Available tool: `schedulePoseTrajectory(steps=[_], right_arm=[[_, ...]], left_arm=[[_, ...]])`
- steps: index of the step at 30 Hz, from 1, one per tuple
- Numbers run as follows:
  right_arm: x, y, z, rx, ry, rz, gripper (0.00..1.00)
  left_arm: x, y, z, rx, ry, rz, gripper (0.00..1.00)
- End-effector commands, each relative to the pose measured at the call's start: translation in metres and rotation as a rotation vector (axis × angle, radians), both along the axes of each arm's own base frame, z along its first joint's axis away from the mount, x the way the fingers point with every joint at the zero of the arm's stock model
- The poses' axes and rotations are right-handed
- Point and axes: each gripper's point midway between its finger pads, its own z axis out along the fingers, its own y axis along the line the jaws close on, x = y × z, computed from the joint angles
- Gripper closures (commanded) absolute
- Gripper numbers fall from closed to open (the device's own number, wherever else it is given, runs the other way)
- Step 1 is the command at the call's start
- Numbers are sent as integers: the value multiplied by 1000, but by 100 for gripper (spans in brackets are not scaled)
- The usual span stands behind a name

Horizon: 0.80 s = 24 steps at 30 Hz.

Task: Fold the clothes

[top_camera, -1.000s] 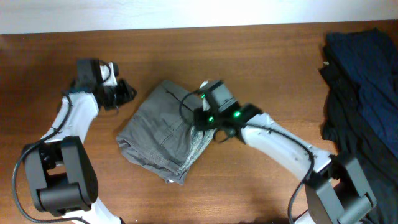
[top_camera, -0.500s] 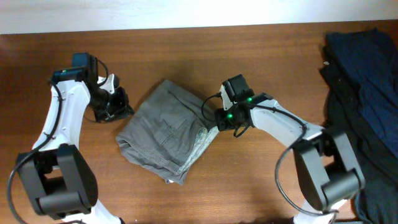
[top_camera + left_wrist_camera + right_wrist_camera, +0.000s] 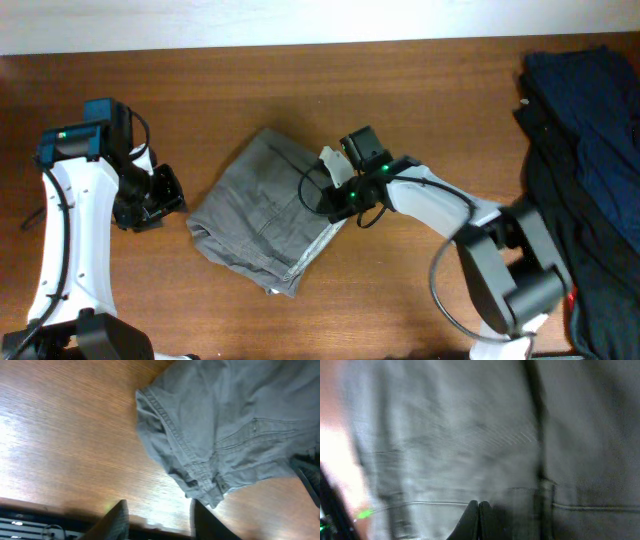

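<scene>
I should next grab the folded shorts with my left gripper by the stitched edge that faces that gripper, with the layers together, to lay the shorts aside still folded.
The clothes, grey-olive shorts [image 3: 262,212], lie in a folded, wrinkled bundle at mid-table, with pale lining showing along the right edge. My left gripper [image 3: 163,195] hovers left of the bundle, apart from it. In the left wrist view its fingers [image 3: 118,521] stand open over bare wood with nothing between them, and the shorts [image 3: 225,425] fill the upper right. My right gripper [image 3: 335,202] sits over the bundle's right edge. The right wrist view shows its tips [image 3: 478,516] shut together just above blurred grey cloth [image 3: 470,435], with no fold between them.
A heap of navy and black garments [image 3: 585,150] lies along the table's right side. The pale back edge [image 3: 300,25] of the table runs across the top. A dark table edge [image 3: 50,520] shows near the left gripper.
My left arm has drawn back to the left and toward the front, and its jaws have widened. My right gripper has moved down onto the shorts' right edge and closed fully.
</scene>
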Motion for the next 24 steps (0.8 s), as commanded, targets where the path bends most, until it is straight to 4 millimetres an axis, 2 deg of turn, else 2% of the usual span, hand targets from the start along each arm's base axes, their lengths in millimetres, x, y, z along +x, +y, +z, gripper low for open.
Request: schedulePoseTrajectory(steps=[1,3,5,7,11,13,16,18,20,24], right_arm=[[-5,-41,-43,-222,184,-280,96],[-25,-75,-52,-417,274,-436,96],[-48,-80,-49,-476,344,-431,96],[-56,-75,-47,-487,348,-404,96],[-62,-48,-33,-420,315,-343,96],[-60,-43,-19,-391,279,-336,96],[-53,-39,8,-336,211,-336,96],[-49,-36,38,-279,126,-303,96],[-48,-37,63,-241,49,-269,96],[-45,-49,91,-246,-57,-292,96]], left_arm=[[-11,6,-6,32,28,16,48],[-21,4,-20,21,78,40,48],[-31,1,-37,7,123,55,48],[-38,-6,-50,-29,141,57,48],[-57,-18,-86,-86,198,104,48],[-62,-23,-105,-105,202,130,48],[-64,-50,-130,-261,168,153,47],[-73,-60,-148,-310,180,240,45],[-70,-76,-163,-413,114,282,45],[-68,-84,-172,-474,-11,282,43]])
